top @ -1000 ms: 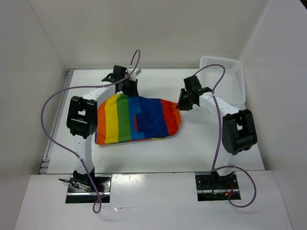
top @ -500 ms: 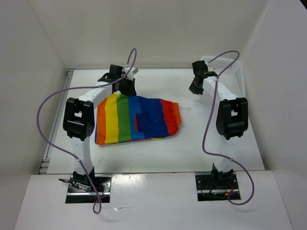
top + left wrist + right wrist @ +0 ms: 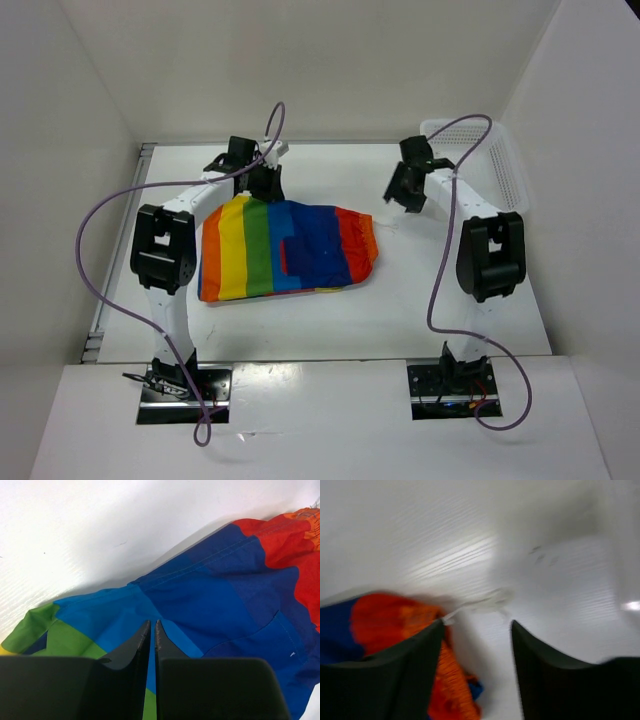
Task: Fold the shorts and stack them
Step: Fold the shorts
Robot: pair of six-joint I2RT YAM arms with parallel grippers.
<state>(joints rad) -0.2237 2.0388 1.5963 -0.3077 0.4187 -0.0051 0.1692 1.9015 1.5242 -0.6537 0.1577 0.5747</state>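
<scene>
My right gripper is to take hold of the shorts (image 3: 285,250) next by the red-orange waistband edge (image 3: 368,226), to fold that end of the shorts over onto the rainbow-striped legs.
The shorts (image 3: 285,250) lie folded on the table, with rainbow stripes and a dark blue pocket facing up. My left gripper (image 3: 262,185) hovers at their far edge. In the left wrist view its fingertips (image 3: 152,622) stand almost together over the blue cloth (image 3: 225,590), and I see nothing pinched between them. My right gripper (image 3: 403,195) is off the shorts' far right corner. In the blurred right wrist view it (image 3: 477,625) stands open over bare table, beside the red-orange waistband (image 3: 385,625) and a white drawstring (image 3: 485,600).
A white mesh basket (image 3: 455,122) sits at the table's far right corner, behind the right arm. White walls close in the table on three sides. Purple cables loop off both arms.
The right gripper left the shorts' right edge, swung out toward the basket, then came partway back, and its jaws are open. The left gripper has shifted slightly left, and the shorts have not moved.
</scene>
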